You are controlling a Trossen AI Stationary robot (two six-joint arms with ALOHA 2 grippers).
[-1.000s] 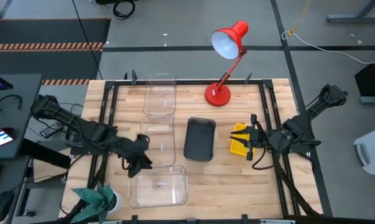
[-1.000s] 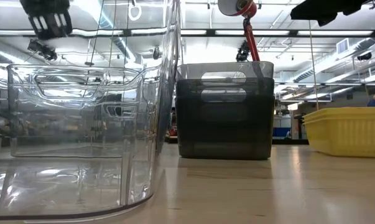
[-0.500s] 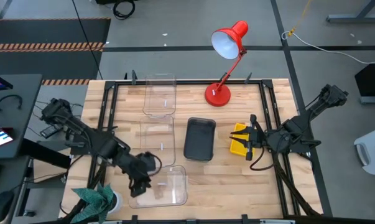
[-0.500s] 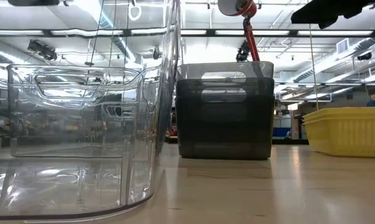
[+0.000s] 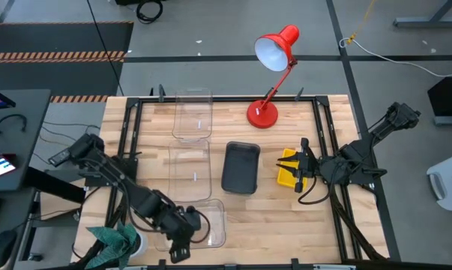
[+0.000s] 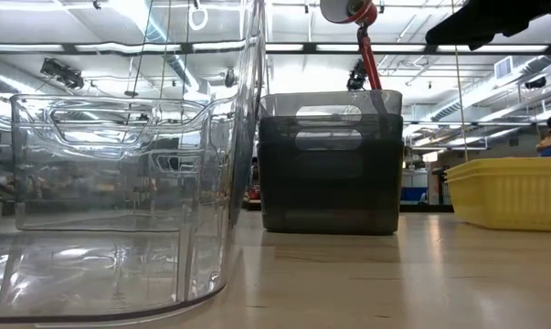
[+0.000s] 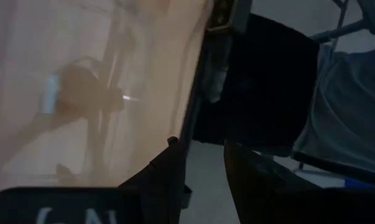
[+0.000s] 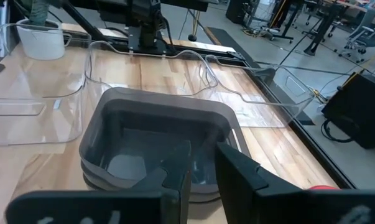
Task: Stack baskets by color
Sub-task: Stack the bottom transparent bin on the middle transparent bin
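The left gripper should next take hold of the near clear basket by its long side's rim (image 5: 205, 247), and then it can stack it with the middle clear basket (image 5: 190, 169).
Three clear baskets stand in a row on the table's left half: far (image 5: 192, 116), middle (image 5: 190, 169), near (image 5: 203, 223). Dark grey baskets (image 5: 240, 166) sit nested at the centre, seen also in the right wrist view (image 8: 162, 137). A yellow basket (image 5: 288, 171) rests on the table to their right. My left gripper (image 5: 181, 249) hangs open over the near clear basket's near left corner, by the table's front edge (image 7: 206, 177). My right gripper (image 5: 299, 169) hovers open above the yellow basket, pointing at the grey ones (image 8: 203, 168).
A red desk lamp (image 5: 274, 52) stands at the far edge, its base (image 5: 261, 114) behind the grey baskets. A white pot with a green plant (image 5: 117, 240) sits at the near left corner. Black frame rails (image 5: 128, 150) run along the table's sides.
My left gripper has swung from beside the middle clear basket toward the table's near edge and a little to the right. It has tipped further downward and now hangs over the near clear basket's front corner. The baskets have stayed put.
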